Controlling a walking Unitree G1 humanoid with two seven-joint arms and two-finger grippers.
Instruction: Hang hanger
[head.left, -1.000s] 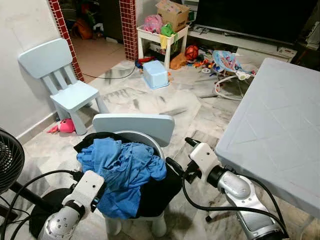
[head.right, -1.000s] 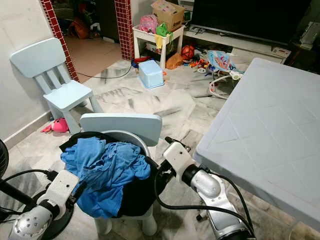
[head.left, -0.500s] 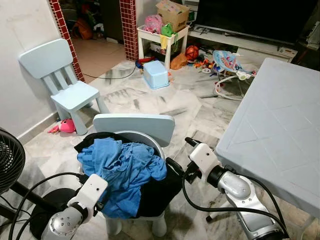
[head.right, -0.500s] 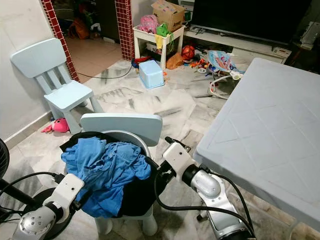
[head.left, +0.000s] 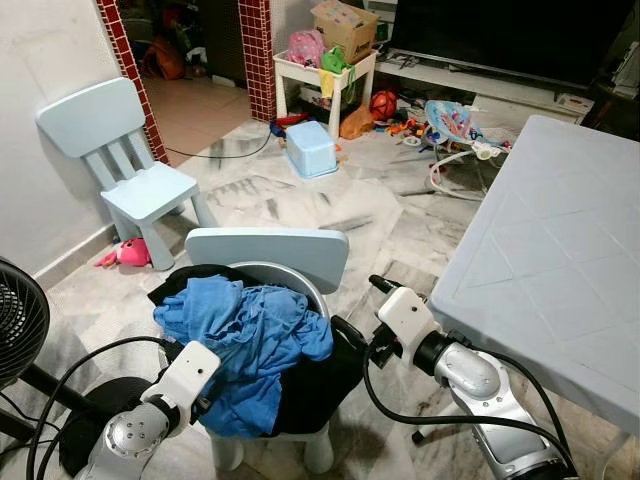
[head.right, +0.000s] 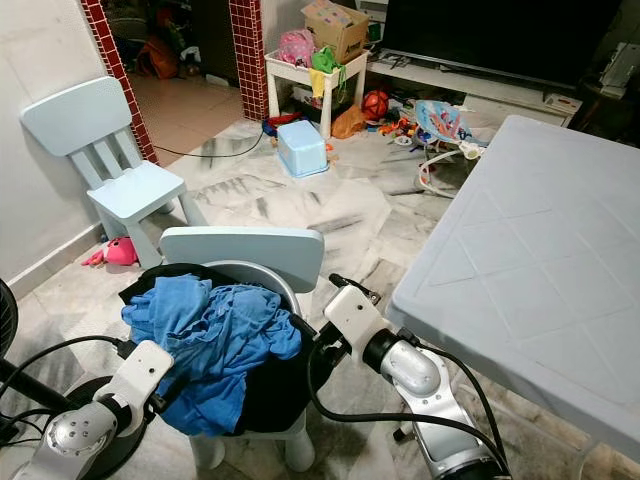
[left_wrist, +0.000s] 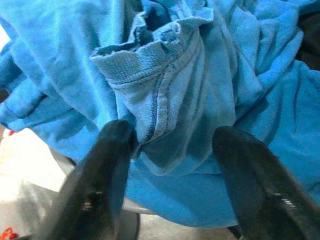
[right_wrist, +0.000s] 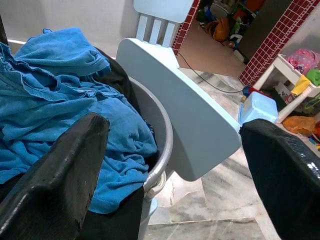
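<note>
My left gripper will next pinch its ribbed fold (left_wrist: 159, 82) to pick up the blue cloth, since the fold stands up while the rest of the cloth lies slack over the pile.
A pile of blue clothes (head.left: 245, 335) over something black lies in a grey basin (right_wrist: 159, 131), which sits on a small pale-blue chair (head.left: 268, 250) right in front of me. My left gripper (left_wrist: 172, 150) is open at the pile's near left side, its fingers (left_wrist: 112, 165) standing either side of a ribbed blue fold. My right gripper (head.left: 358, 308) is open wide at the basin's right edge, beside the chair's backrest, holding nothing. I see no hanger in these views.
A large pale blue-grey table (head.left: 550, 270) fills the right side, close to my right arm. A black fan (head.left: 15, 330) stands at the lower left. A second small blue chair (head.left: 125, 165) is by the left wall. Toys, a blue bin (head.left: 310, 148) and a TV stand lie beyond.
My left gripper has moved forward and to the right, closer into the blue pile. The right arm has hardly moved.
</note>
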